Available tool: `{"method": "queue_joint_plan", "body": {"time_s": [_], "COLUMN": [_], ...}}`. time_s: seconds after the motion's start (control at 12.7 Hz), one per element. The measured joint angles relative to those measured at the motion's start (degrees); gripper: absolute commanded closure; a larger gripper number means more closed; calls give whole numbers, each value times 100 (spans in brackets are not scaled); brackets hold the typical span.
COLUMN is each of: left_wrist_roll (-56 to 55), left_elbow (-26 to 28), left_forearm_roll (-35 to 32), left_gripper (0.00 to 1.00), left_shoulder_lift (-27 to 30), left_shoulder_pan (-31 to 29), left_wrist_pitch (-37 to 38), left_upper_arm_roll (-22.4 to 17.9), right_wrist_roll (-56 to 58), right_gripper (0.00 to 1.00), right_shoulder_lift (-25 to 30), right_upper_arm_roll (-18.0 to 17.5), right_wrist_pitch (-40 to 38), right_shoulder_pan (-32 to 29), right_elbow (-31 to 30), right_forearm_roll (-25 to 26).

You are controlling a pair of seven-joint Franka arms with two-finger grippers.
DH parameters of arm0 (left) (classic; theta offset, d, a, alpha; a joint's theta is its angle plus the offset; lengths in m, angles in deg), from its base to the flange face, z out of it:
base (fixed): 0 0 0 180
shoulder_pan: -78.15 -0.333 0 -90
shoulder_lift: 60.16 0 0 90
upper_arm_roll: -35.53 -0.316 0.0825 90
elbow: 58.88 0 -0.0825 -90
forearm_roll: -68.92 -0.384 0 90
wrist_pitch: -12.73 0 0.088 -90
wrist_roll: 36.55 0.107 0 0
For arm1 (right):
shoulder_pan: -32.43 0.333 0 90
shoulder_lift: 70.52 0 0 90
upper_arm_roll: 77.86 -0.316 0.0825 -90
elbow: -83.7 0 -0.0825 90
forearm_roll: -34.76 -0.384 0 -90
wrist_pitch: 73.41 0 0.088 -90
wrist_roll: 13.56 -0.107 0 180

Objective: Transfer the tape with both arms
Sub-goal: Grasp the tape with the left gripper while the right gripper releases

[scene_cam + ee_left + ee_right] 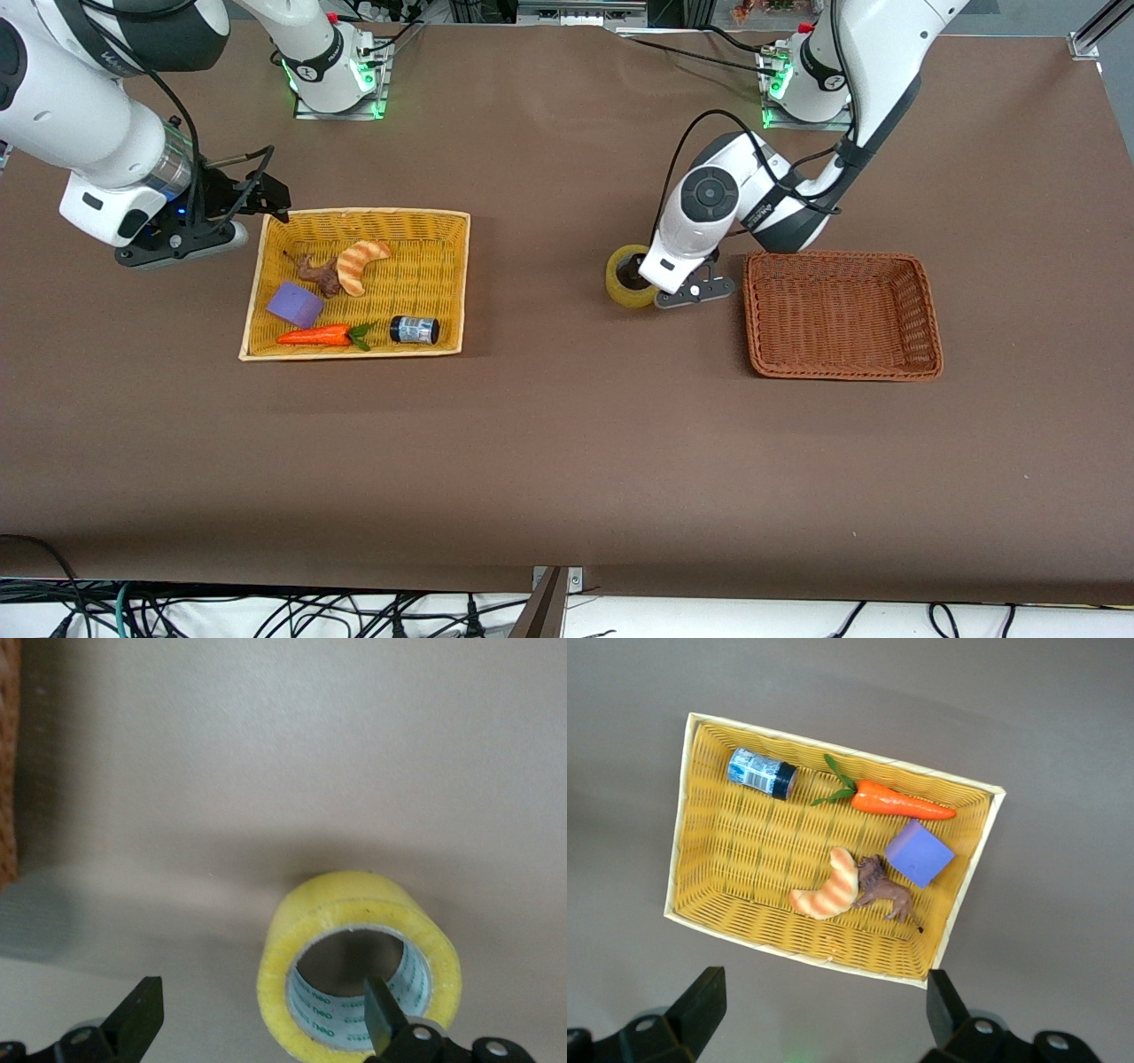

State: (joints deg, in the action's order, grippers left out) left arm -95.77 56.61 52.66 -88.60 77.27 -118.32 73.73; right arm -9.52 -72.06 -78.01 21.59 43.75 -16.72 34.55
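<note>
The left gripper needs to take hold of the tape by its ring wall (614, 278) next, so that it can move the tape into the brown basket.
The tape (623, 285) is a yellowish ring that lies flat on the brown table, between the two baskets and close beside the brown one. In the left wrist view the tape (297, 948) shows its pale inner core. My left gripper (653, 280) is low over it and open. One finger (383, 1019) reaches into the hole, the other finger (140, 1019) stands outside the ring, apart from it. My right gripper (266, 197) is open and empty, in the air over the yellow basket's corner at the right arm's end; its wrist view (824, 997) looks down on that basket.
The yellow basket (372, 213) holds a croissant (361, 263), a brown toy animal (319, 273), a purple block (297, 304), a carrot (319, 336) and a small black jar (415, 330). The brown basket (842, 372) stands empty toward the left arm's end.
</note>
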Motion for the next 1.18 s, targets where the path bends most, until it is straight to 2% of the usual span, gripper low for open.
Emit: {"method": "queue_joint_plan", "body": {"time_s": [0.16, 0.47, 0.55, 0.71, 0.87, 0.95, 1.18], "left_wrist_roll": [-94, -740, -856, -1057, -1142, -1148, -1227], "left_elbow": [264, 720, 733, 732, 704, 662, 492], "left_forearm_roll": [-84, -873, -1001, -1245, -1309, -1309, -1307], "left_gripper": [0, 1, 7, 31, 88, 100, 100], "left_shoulder_lift": [-12, -181, -237, -344, -434, -481, -605], "left_shoulder_pan": [3, 2, 1, 0, -9, -27, -92], "left_wrist_pitch": [-388, -923, -975, -1065, -1089, -1099, -1124], "left_upper_arm_roll": [6, 6, 6, 6, -3, -16, -52], "right_wrist_roll": [0, 0, 0, 0, 0, 0, 0], "right_gripper": [0, 0, 0, 0, 0, 0, 0], "right_shoulder_lift": [-1, -28, -27, -27, -27, -27, -27], "right_upper_arm_roll": [13, 14, 14, 14, 14, 14, 14], "right_wrist_pitch": [11, 33, 39, 58, 78, 81, 87], "right_shoulder_pan": [0, 1, 1, 1, 1, 1, 1], "right_elbow": [-17, -51, -57, -68, -78, -79, -81], "right_forearm_roll": [13, 14, 14, 14, 14, 15, 15]}}
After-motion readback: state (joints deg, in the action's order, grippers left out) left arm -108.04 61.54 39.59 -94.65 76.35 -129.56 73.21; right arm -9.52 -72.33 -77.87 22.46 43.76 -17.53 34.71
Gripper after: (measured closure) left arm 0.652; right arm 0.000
